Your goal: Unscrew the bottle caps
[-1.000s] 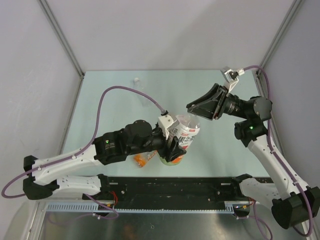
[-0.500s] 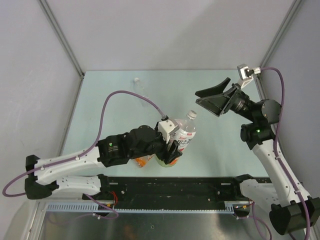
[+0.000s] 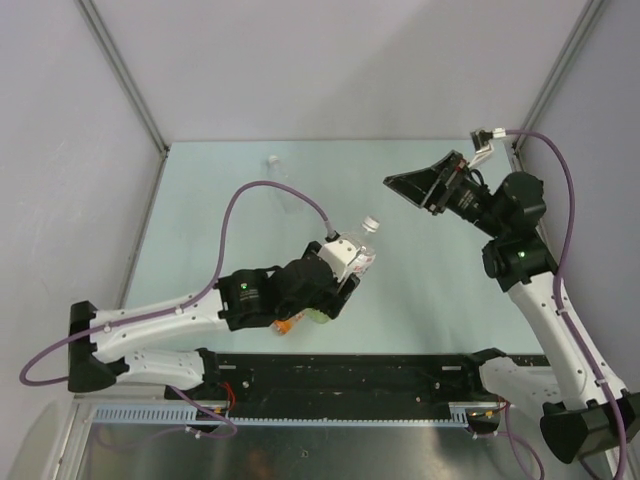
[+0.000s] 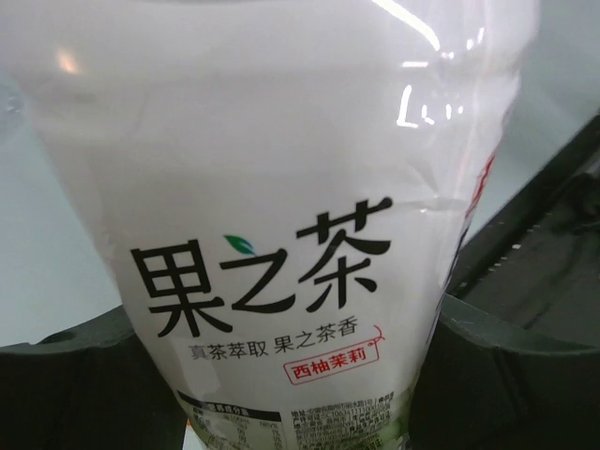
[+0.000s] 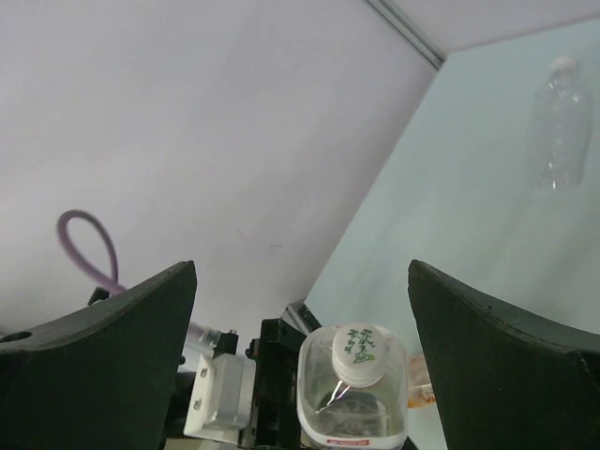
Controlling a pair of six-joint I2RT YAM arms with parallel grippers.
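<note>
The right gripper takes hold of the white cap (image 3: 371, 224) by its sides next, fingers in line with the neck, to unscrew it.
My left gripper (image 3: 345, 272) is shut on the yellow-green bottle with the white label (image 3: 357, 262), which it holds tilted, neck toward the back right. Its white cap (image 3: 371, 224) sits on the neck. In the left wrist view the label (image 4: 281, 234) fills the frame between my dark fingers (image 4: 525, 375). My right gripper (image 3: 420, 182) hangs open in the air, well back and right of that cap, holding nothing. From the right wrist I see the cap (image 5: 361, 352) with green print below the wide-apart fingers (image 5: 112, 356). The orange bottle (image 3: 285, 323) lies under my left arm.
A clear bottle (image 3: 285, 185) lies at the far back left of the pale green table (image 3: 220, 220); its cap (image 5: 562, 66) shows in the right wrist view. A black rail (image 3: 340, 375) runs along the near edge. Grey walls close in on three sides.
My right gripper opened, let go of the labelled bottle's cap and drew back up to the right. My left arm shifted right and tilted the bottle lower.
</note>
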